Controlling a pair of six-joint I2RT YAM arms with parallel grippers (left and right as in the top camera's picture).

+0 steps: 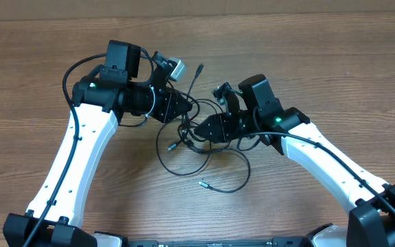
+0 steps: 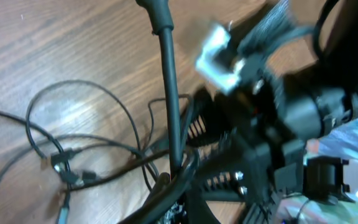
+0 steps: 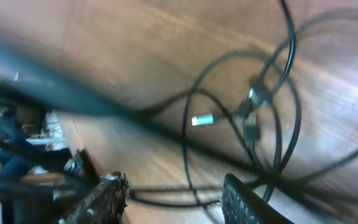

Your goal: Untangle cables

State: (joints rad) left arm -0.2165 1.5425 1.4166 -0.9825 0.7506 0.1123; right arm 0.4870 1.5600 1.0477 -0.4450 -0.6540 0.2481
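Observation:
My right gripper grabs the thin piece of cable next, apart from my left gripper's cable, to pull the tangled cables apart.
The cables [image 1: 164,165] lie as tangled thin black loops on the wooden table between my two arms. One end [image 1: 199,70] sticks up, and a silver-tipped plug [image 1: 202,183] lies toward the front. My left gripper [image 1: 182,110] is shut on a cable [image 2: 169,93] that rises straight up from its jaws [image 2: 173,208]. Several small plugs bunch in a knot [image 2: 58,163] to its left. My right gripper [image 1: 196,130] is low over the tangle and open [image 3: 179,199]. A thin strand crosses the gap between its fingers [image 3: 247,199], and a silver plug [image 3: 202,119] and a knot [image 3: 252,115] lie beyond.
The two grippers are close together, nearly nose to nose over the tangle. The right arm [image 2: 303,106] fills the right half of the left wrist view. Bare wooden table [image 1: 307,55] surrounds the cables.

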